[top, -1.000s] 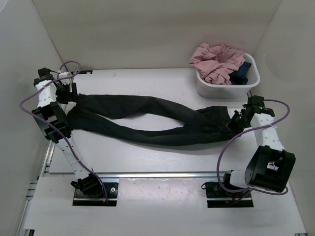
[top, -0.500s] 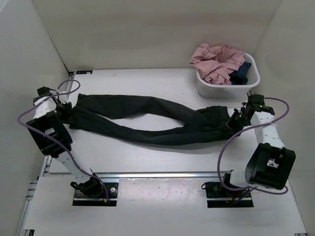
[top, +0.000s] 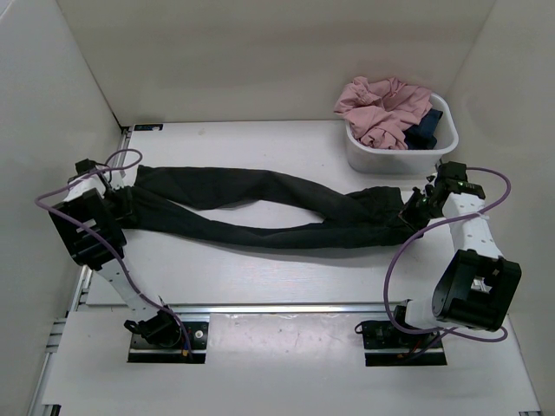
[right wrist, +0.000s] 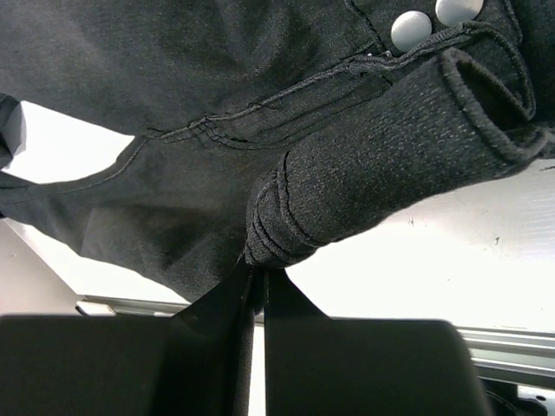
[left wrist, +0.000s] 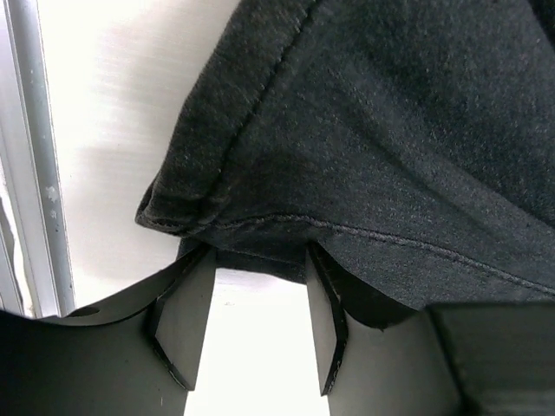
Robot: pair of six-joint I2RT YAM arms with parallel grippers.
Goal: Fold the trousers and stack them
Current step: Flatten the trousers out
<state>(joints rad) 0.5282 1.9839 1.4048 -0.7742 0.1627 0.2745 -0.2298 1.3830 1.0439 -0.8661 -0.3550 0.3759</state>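
My left gripper grabs the trousers by the hemmed cuff's corner (top: 128, 223) next, opposite the held waistband, to stretch them flat for folding.
The black trousers (top: 260, 212) lie stretched across the table, leg ends at the left, waist at the right. My left gripper (top: 115, 201) is at the leg ends. In the left wrist view it (left wrist: 256, 260) is open, and the hemmed cuff (left wrist: 260, 208) lies across its fingertips (left wrist: 189, 299). My right gripper (top: 414, 208) is at the waist end. In the right wrist view it (right wrist: 258, 276) is shut on a rolled fold of the waistband (right wrist: 364, 173), below two silver buttons (right wrist: 409, 29).
A white bin (top: 381, 156) stands at the back right, holding pink clothes (top: 381, 108) and a dark blue garment (top: 427, 127). White walls enclose the table on three sides. A metal rail (top: 277, 305) runs along the near edge, and another rail (left wrist: 39, 156) along the left edge.
My left gripper has moved toward the near side along the left edge, while the leg ends have stayed in place. My right gripper has shifted slightly right and back. The trousers now lie straighter.
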